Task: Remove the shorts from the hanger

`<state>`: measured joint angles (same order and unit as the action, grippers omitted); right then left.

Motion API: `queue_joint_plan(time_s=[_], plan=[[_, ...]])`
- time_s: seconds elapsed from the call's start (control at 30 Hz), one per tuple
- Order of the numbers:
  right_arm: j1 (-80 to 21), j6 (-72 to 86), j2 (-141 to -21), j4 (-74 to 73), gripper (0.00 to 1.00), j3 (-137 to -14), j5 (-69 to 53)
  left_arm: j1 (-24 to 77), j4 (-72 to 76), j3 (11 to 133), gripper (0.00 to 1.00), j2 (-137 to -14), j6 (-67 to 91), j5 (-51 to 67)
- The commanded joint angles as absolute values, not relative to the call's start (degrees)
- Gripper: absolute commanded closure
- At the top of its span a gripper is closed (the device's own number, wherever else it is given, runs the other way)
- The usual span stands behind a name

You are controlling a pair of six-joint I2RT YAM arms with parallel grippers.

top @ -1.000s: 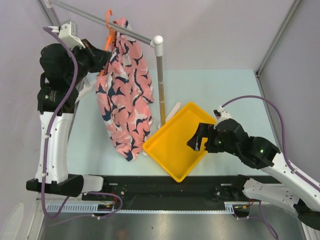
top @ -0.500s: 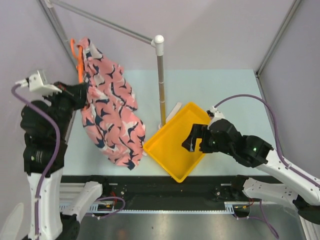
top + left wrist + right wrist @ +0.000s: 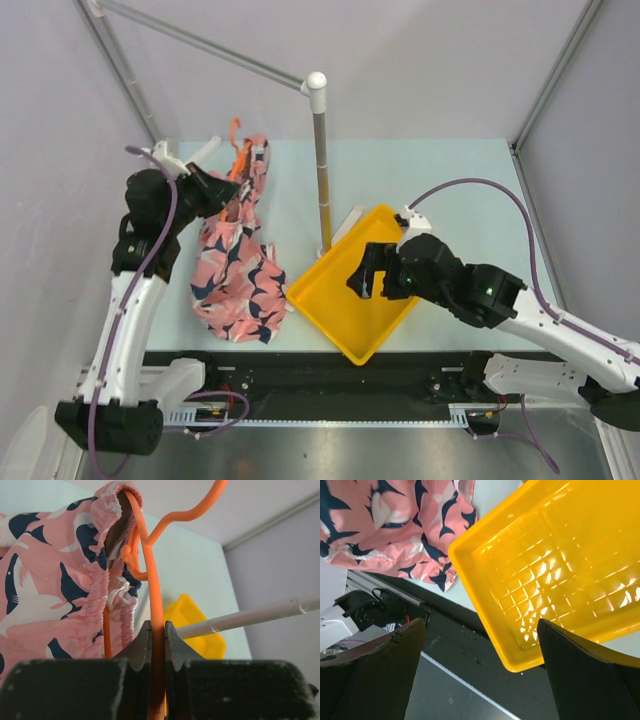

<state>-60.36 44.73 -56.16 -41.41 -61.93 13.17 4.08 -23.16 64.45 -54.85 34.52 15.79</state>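
Observation:
My right gripper takes hold of the orange hanger at its hook's base [image 3: 241, 154] next, since the threaded waistband stays free to remove the shorts.
The salmon-pink shorts [image 3: 235, 270] with navy and white shapes hang from the orange hanger [image 3: 237, 160] and their lower part rests crumpled on the table at the left. My left gripper [image 3: 222, 190] is shut on the hanger's orange wire [image 3: 156, 610], off the rail; the waistband [image 3: 107, 580] is still threaded on it. The shorts also show in the right wrist view [image 3: 395, 525]. My right gripper [image 3: 372, 272] is open and empty above the yellow tray [image 3: 330, 300].
The yellow tray [image 3: 470, 580] lies near the front middle of the table. The grey rail [image 3: 200, 42] runs from back left to a white-capped post [image 3: 321, 160] standing just behind the tray. The black front rail [image 3: 330, 375] borders the near edge.
My left arm has brought the hanger and shorts down and rightward from beside the rail to the table; the shorts now bunch on the surface. My right gripper has shifted left over the tray.

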Motion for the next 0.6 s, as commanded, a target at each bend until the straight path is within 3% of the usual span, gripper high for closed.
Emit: queue_joint_plan(time_s=[0.0, 0.23, 0.57], plan=[[-54.8, 42.0, -53.7, -39.0, 0.0, -65.7, 15.0, 2.9, -8.8, 65.4, 1.0, -61.9, 39.0, 33.2], [-29.7, 36.1, -60.3, -33.0, 0.0, -70.0, -5.2, 2.9, -5.3, 72.7, 1.0, -78.6, 40.1, 47.1], [-20.9, 25.5, -80.5, -11.3, 0.0, -79.2, -17.5, 6.3, 4.8, 76.4, 1.0, -89.2, 46.7, 51.8]])
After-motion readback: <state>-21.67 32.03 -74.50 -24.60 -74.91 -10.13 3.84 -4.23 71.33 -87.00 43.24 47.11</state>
